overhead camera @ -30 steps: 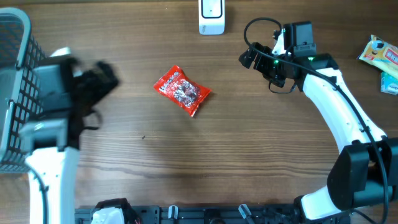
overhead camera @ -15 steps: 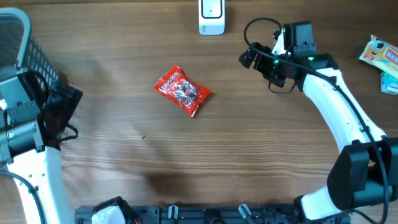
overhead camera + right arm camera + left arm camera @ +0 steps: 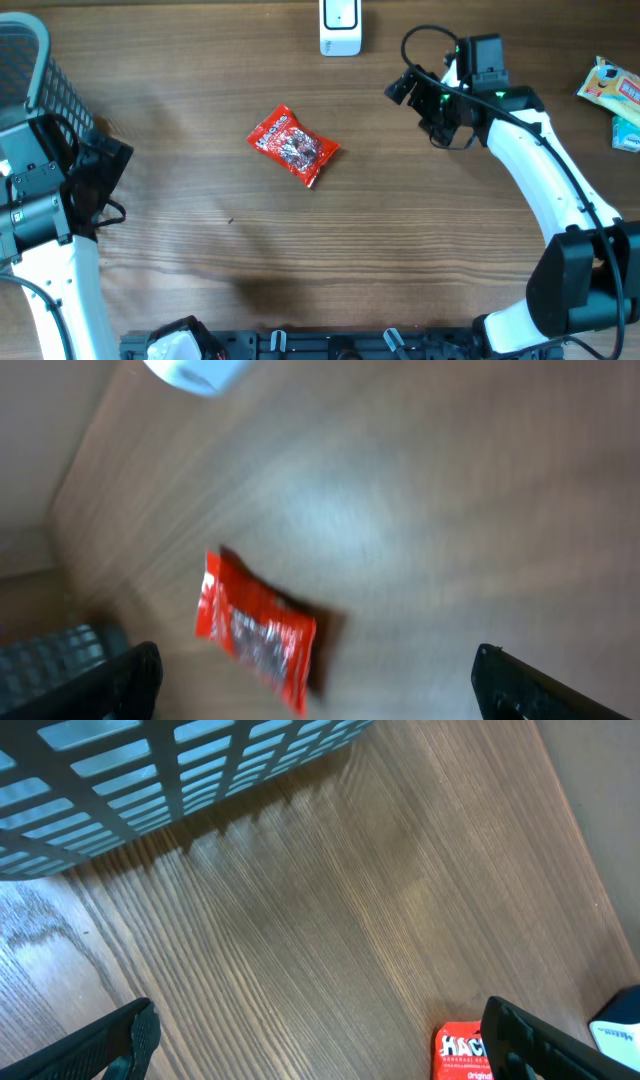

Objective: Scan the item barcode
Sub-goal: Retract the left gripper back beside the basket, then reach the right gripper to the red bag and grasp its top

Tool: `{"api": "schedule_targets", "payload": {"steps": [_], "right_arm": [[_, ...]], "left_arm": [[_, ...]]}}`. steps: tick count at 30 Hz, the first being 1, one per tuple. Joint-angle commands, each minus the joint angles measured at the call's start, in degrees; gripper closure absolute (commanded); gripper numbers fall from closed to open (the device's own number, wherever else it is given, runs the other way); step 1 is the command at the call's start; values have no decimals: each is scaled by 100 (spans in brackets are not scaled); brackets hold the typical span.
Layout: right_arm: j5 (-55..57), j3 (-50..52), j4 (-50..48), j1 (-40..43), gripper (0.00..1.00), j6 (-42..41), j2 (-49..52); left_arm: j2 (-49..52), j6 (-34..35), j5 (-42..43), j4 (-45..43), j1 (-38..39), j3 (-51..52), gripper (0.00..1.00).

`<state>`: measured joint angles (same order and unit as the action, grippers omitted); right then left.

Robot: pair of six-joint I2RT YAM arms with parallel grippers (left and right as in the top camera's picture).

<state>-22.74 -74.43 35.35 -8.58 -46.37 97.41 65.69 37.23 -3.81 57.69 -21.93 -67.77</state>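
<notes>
My right gripper pinches the red snack packet away from its HACKS-lettered end next, leaving that end free to flip for barcode scanning.
A red snack packet (image 3: 293, 146) lies flat on the wooden table, left of centre. The white scanner (image 3: 340, 27) stands at the table's far edge. My right gripper (image 3: 418, 105) hangs open to the right of the packet, apart from it. Its wrist view is blurred and shows the packet (image 3: 255, 630) between and beyond the wide jaws (image 3: 320, 690), with the scanner (image 3: 195, 372) at the top. My left gripper (image 3: 108, 180) is open at the left edge. In its view the packet's corner (image 3: 462, 1055) lies near the right finger (image 3: 545, 1045), with bare wood between the jaws.
A grey-blue mesh basket (image 3: 25, 90) stands at the far left, close to my left arm, and fills the top of the left wrist view (image 3: 150, 780). Two other snack packs (image 3: 612, 88) lie at the right edge of the table.
The left arm swung back toward the left edge beside the basket, then stopped. The right gripper has turned slightly. The packet has not moved.
</notes>
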Motion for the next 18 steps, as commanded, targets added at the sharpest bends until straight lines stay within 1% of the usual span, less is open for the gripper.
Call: {"api": "schedule_targets", "payload": {"steps": [1,3,4,5,6,9,10,11,13,15,18], "right_arm": [[-1121,9,-138,-103,0,-256,15],[-1499,9,-468,-387,0,870,15],[-1539,9,-612,-691,0,1657,15],[-1270,9,-632,-1084,0,2264,15],[-817,9,-588,-1434,0,2446,15],[962,9,-570,-2350,0,2605,59],[1668,9,-625,-2712,0,2739,92],[2199,9,-752,-3088,1,3062,168],[2653,-26,-831,-3534,0,3558,317],[3053,-186,-632,-3917,0,3694,577],[2721,-649,-35,-4159,0,4006,1084]], "left_arm": [[33,72,-76,4,-37,-11,0],[33,74,-76,7,-37,-11,0],[33,72,-76,4,-37,-11,0],[33,74,-79,4,-37,-11,0],[33,72,-76,7,-37,-11,0],[33,74,-76,4,-37,-11,0],[33,74,-76,4,-37,-11,0],[33,72,-76,4,-37,-11,0],[33,74,-76,4,-37,-11,0],[33,72,-76,4,-37,-11,0],[33,74,-76,7,-37,-11,0]]}}
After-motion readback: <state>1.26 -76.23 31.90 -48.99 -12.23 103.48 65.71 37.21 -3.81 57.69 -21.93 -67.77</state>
